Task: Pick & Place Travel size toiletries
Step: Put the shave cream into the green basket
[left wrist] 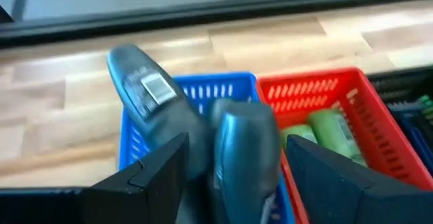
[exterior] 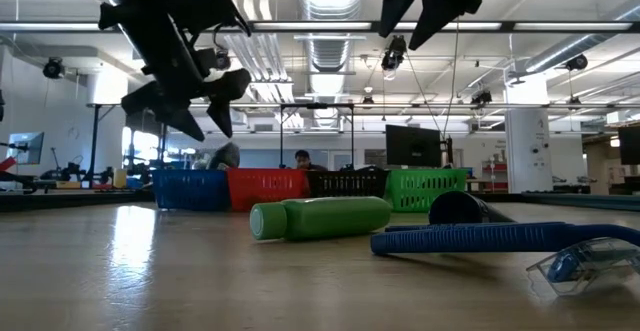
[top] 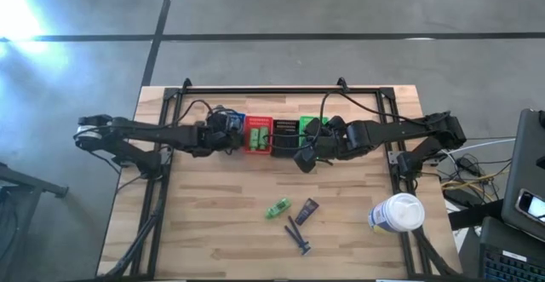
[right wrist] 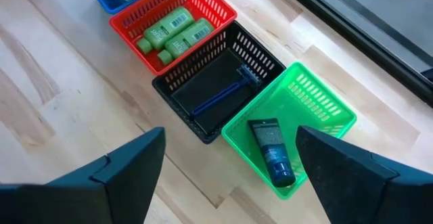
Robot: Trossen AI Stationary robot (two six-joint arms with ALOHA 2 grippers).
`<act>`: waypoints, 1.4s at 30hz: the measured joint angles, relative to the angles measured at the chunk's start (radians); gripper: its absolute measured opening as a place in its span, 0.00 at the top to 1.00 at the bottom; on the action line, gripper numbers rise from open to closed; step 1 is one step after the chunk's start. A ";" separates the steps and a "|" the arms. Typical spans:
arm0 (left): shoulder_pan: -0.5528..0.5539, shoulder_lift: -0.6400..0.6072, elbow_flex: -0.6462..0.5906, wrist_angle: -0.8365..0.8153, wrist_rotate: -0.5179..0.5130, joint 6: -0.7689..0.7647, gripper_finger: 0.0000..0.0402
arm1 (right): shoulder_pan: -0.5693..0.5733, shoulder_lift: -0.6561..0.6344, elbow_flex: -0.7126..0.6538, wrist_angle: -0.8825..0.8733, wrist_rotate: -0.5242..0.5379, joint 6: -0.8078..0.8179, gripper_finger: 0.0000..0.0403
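Note:
My right gripper grabs the black tube by its end with the cap next, to sort it into the green basket point(right wrist: 304, 105).
My left gripper point(top: 230, 134) hangs open over the blue basket point(left wrist: 203, 92). Two grey mini bottles are in that basket: one point(left wrist: 141, 85) leans on the far wall, and the other point(left wrist: 245, 146) stands between my spread fingers without touching them. My right gripper point(right wrist: 230, 176) is open and holds nothing, above the black basket point(right wrist: 203, 92) and the green basket point(right wrist: 304, 105). On the bare wood lie a green bottle point(top: 278, 208), a black tube point(top: 306, 211) and dark-blue razors point(top: 297, 235).
The red basket point(right wrist: 203, 1) holds two green bottles, the black basket a blue razor point(right wrist: 223, 95), and the green basket a black tube point(right wrist: 272, 149). A large white tub point(top: 397, 214) stands at the near right. Dark frame rails point(top: 281, 90) run along the table's far edge and sides.

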 joint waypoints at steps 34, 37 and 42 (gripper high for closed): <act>-0.437 -0.223 -0.052 0.053 0.608 0.373 0.38 | 0.322 0.011 -0.459 0.469 -0.418 -0.852 0.22; -0.437 -0.223 -0.052 0.053 0.596 0.361 0.38 | 0.317 0.044 -0.460 0.499 -0.433 -0.911 0.20; -0.437 -0.223 -0.052 0.053 0.568 0.358 0.38 | 0.321 0.130 -0.458 0.576 -0.506 -0.997 0.17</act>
